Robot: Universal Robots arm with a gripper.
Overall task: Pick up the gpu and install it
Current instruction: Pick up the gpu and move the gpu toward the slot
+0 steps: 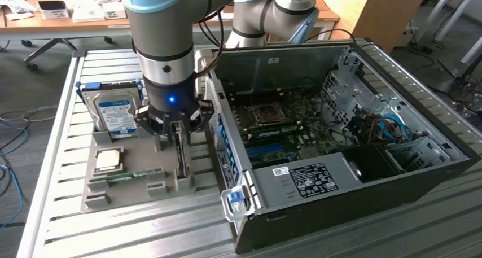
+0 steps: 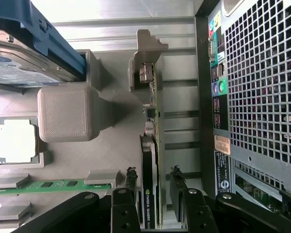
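Bent metal and raised components crowd the GPU's bracket end, so my gripper should grab the GPU (image 2: 153,114) across its flat-sided cooler section (image 2: 150,196) next.
The gpu (image 1: 182,163) stands on its long edge in a slot of the grey holder tray (image 1: 101,199), just beside the open computer case (image 1: 421,173). In the wrist view the gpu (image 2: 153,114) shows its green board edge and a dark cooler with a label. My gripper (image 1: 178,135) hangs straight above it, lowered around the card's near end. The gripper (image 2: 153,178) is open, with one black finger (image 2: 131,177) on each side of the card and a small gap left on both sides. Nothing is held.
On the same tray sit a hard drive with a blue-white label (image 1: 115,112), a processor chip (image 1: 109,159) and a narrow green memory stick (image 1: 128,176). The case lies on its side with the motherboard (image 1: 283,125) exposed. The case's perforated rear wall (image 2: 262,82) is close beside the card.
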